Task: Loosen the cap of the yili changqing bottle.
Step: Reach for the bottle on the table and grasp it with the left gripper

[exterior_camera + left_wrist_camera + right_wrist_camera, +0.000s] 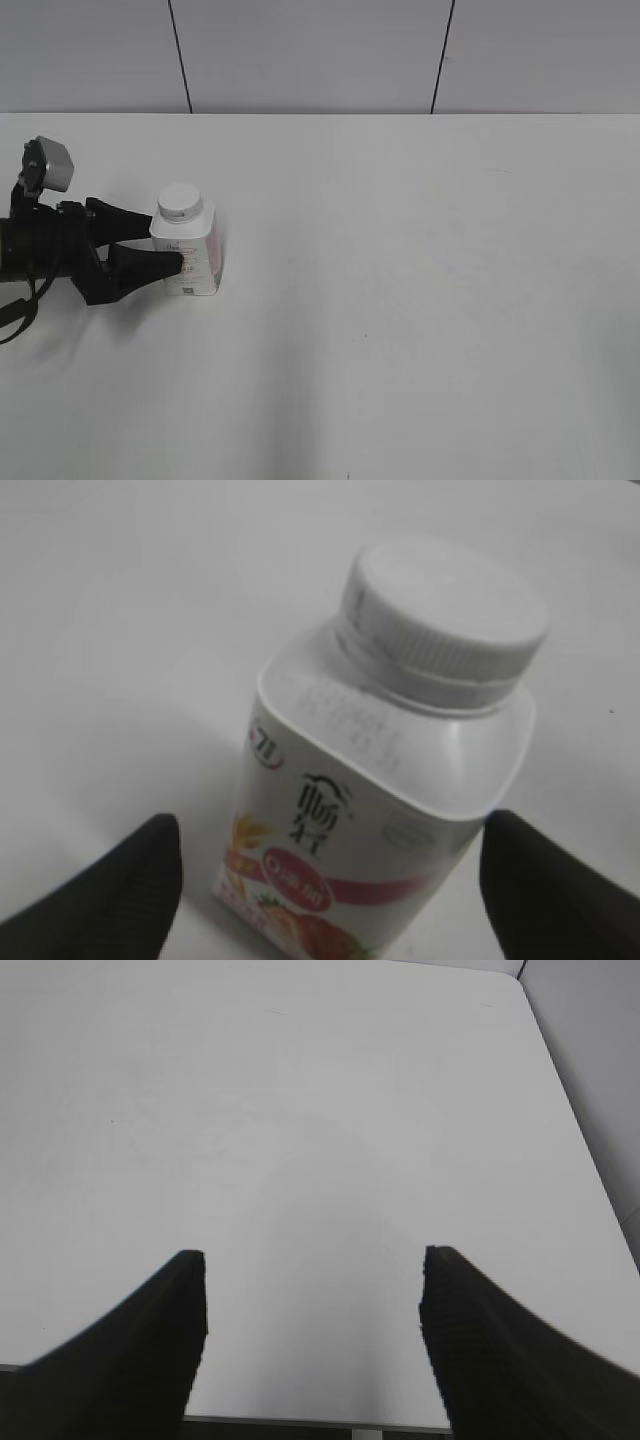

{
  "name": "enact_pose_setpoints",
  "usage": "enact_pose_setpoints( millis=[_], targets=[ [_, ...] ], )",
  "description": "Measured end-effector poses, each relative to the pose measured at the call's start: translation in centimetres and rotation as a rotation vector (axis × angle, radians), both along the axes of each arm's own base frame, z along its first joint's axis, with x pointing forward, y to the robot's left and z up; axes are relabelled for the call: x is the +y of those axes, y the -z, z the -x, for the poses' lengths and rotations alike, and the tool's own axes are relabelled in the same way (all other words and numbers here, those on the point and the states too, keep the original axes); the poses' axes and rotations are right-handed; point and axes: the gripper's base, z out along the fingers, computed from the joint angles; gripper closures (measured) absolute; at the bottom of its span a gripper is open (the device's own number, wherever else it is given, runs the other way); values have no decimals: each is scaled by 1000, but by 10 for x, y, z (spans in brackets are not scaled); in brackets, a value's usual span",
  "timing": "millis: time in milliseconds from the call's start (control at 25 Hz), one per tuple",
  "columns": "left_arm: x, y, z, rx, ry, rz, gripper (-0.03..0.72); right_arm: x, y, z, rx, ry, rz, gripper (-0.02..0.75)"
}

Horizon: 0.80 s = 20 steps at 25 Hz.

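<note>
My left gripper grips the bottle by its labeled body (186,262) (335,850) next, so the cap stays free to be twisted loose.
The yili changqing bottle (192,258) stands upright at the table's left, white with a pink-and-white label. Its white cap (181,201) sits on the neck. My left gripper (165,240) reaches in from the left, open, with one black finger on each side of the bottle's body. In the left wrist view the bottle (400,780) and cap (445,620) fill the frame between the fingers (335,880); the right finger is at the bottle's edge, and the left finger shows a small gap. My right gripper (312,1290) is open and empty above bare table, outside the exterior view.
The white table (420,300) stretches wide to the right of the bottle. A grey panelled wall (310,55) stands behind the far edge. The right wrist view shows the table's near edge (300,1422) and its right edge (590,1180).
</note>
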Motion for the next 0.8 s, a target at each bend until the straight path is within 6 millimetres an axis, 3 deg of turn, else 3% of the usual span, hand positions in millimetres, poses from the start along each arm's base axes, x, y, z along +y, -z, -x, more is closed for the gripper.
enact_pose_setpoints(
  millis=[440, 800],
  targets=[
    [-15, 13, -19, -28, 134, 27, 134, 0, 0, 0, 0, 0, 0, 204],
    [-26, 32, -21, 13, 163, 54, 137, 0, 0, 0, 0, 0, 0, 204]
  ],
)
